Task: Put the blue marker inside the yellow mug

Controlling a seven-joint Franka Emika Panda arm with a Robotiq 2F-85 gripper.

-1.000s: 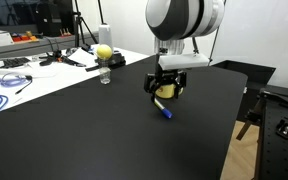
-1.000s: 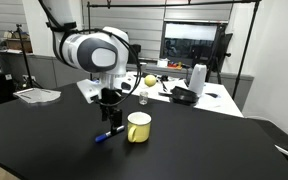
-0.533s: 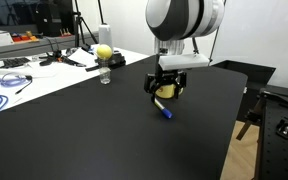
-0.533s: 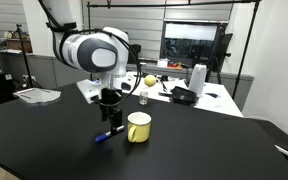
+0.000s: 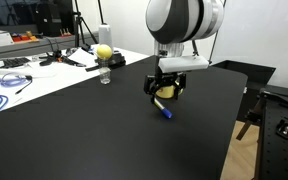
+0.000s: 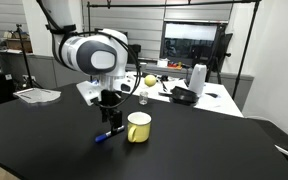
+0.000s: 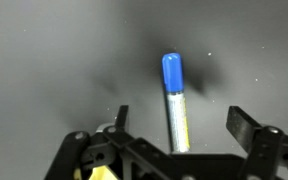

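I need to lower my gripper before I close it on the blue marker (image 7: 174, 105). The marker is between my open fingers, but in an exterior view they stop above the marker's body.
The blue marker (image 7: 174, 105), pale barrel with a blue cap, lies flat on the black table; it also shows in both exterior views (image 5: 165, 111) (image 6: 108, 132). My gripper (image 7: 180, 122) is open, its fingers either side of the barrel, a little above it (image 5: 166, 92) (image 6: 109, 104). The yellow mug (image 6: 138, 127) stands upright right beside the marker; in an exterior view it is mostly hidden behind the gripper (image 5: 165, 89). A yellow bit of it shows at the bottom of the wrist view (image 7: 103, 174).
A clear glass with a yellow ball (image 5: 104, 55) (image 6: 148, 81) behind it stands at the table's far side, also seen behind the mug. Cables and clutter (image 5: 14, 80) lie on a white table beyond. The table edge (image 5: 234, 120) is near.
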